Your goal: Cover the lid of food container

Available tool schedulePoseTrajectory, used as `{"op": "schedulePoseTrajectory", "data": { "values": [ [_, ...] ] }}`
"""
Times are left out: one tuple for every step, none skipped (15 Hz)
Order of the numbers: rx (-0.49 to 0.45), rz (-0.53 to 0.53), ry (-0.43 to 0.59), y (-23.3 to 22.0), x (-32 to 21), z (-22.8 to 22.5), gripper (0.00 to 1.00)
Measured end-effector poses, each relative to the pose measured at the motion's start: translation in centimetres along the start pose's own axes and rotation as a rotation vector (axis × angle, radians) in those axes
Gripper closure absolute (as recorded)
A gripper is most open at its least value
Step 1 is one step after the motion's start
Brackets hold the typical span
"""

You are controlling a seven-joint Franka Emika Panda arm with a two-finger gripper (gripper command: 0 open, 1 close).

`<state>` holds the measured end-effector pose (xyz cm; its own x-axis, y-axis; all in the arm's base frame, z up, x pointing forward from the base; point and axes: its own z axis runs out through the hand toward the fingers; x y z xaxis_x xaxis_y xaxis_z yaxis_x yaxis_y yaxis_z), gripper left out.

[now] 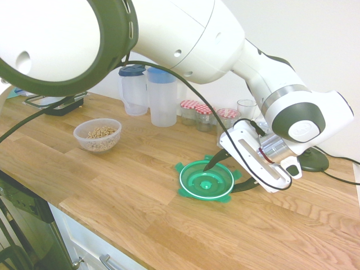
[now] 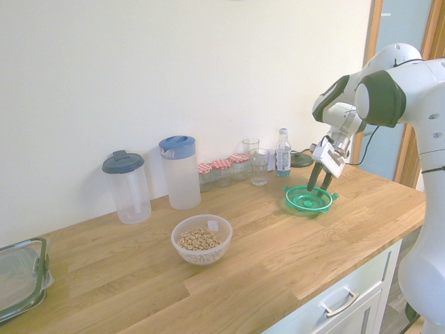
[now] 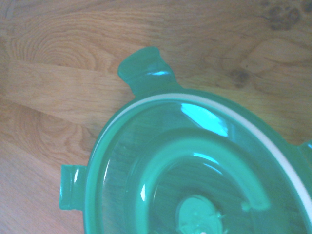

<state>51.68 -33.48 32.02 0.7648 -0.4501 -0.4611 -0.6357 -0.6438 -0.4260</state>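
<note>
My gripper grabs the lid by its narrow outer rim (image 1: 232, 179) next, since the lid's broad round side spreads wider than the open fingers.
The lid (image 1: 198, 183), round translucent green with a white ring and clip tabs, lies flat and upside down on the wooden counter. It fills the wrist view (image 3: 195, 165), with its central knob low in the picture. My gripper (image 1: 225, 178) is open and angled down over the lid's far edge, one dark finger inside the rim and the other outside it. From the other side the gripper (image 2: 318, 186) stands just above the lid (image 2: 303, 202). The food container (image 1: 97, 135), a clear bowl of beige cereal, sits uncovered well away from the lid (image 2: 201, 239).
Two tall clear jugs (image 1: 154, 95) with blue tops stand along the wall, with red-lidded jars (image 1: 197, 112) and a glass (image 1: 246, 108) beside them. A water bottle (image 2: 282, 153) and a black disc (image 1: 313, 161) are behind the gripper. A black-rimmed box (image 2: 21, 277) sits at the far end.
</note>
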Motion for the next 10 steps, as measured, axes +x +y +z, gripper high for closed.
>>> {"op": "schedulePoseTrajectory", "data": {
  "values": [
    [0.004,0.002,-0.001,0.0,0.0,0.1,1.0],
    [0.009,0.005,-0.002,0.0,0.0,0.2,1.0],
    [0.017,0.007,-0.004,0.0,-0.2,0.3,1.0],
    [0.027,0.01,-0.007,0.1,-0.3,0.5,1.0],
    [0.037,0.013,-0.012,0.1,-0.5,0.7,1.0],
    [0.045,0.015,-0.015,0.1,-0.6,0.9,1.0],
    [0.048,0.018,-0.018,0.2,-0.7,1.2,1.0],
    [0.05,0.021,-0.021,0.3,-0.8,1.4,1.0],
    [0.051,0.022,-0.023,0.3,-0.9,1.7,1.0],
    [0.051,0.024,-0.023,0.3,-1.0,1.9,1.0]
  ]
}}
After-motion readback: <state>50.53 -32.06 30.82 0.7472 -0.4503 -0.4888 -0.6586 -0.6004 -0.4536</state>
